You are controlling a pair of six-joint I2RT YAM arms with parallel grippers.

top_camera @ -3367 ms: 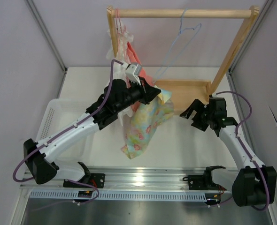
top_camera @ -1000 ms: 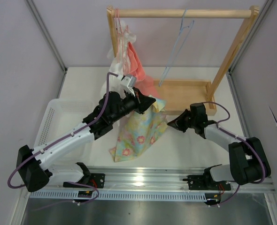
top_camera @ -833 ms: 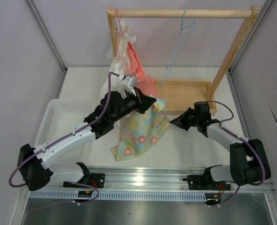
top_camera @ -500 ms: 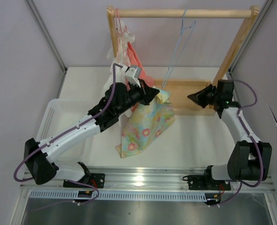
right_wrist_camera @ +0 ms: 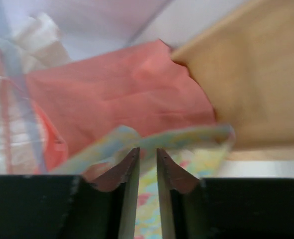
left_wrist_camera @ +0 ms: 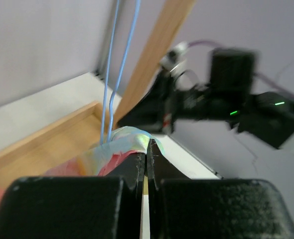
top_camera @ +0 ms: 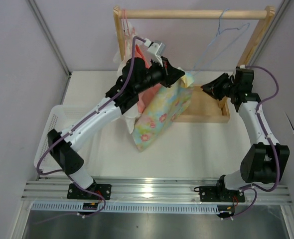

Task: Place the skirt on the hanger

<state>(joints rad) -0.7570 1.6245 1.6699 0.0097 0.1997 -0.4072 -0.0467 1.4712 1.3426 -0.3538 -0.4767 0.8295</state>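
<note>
I will next lower the skirt and spread it out flat below the empty hanger, my right gripper grabbing the skirt's edge, away from the skirt's corner in my left gripper.
The skirt (top_camera: 162, 115), pale yellow and blue with pink flowers, hangs from my left gripper (top_camera: 181, 74), which is shut on its top corner just in front of the rack. In the left wrist view that gripper (left_wrist_camera: 147, 152) pinches the skirt's edge (left_wrist_camera: 122, 144), with the hanger's two thin blue wires (left_wrist_camera: 118, 59) just behind. The hanger (top_camera: 225, 31) hangs tilted at the right of the rail. My right gripper (top_camera: 205, 88) faces the skirt from the right. Its jaws (right_wrist_camera: 147, 149) stand narrowly apart beside the skirt's upper end (right_wrist_camera: 187, 137), pinching nothing.
The wooden rack has a top rail (top_camera: 187, 14) and a base tray (top_camera: 209, 105). A salmon-pink garment (right_wrist_camera: 122, 94) and a white garment (top_camera: 132, 118) hang at the rail's left end on a pink hanger (top_camera: 127, 27). A white basket (top_camera: 50, 134) sits at the left.
My left arm has lifted the skirt up and back toward the rail. My right gripper has risen to the rack's base and its jaws have closed to a narrow gap. The hanger has swung right.
</note>
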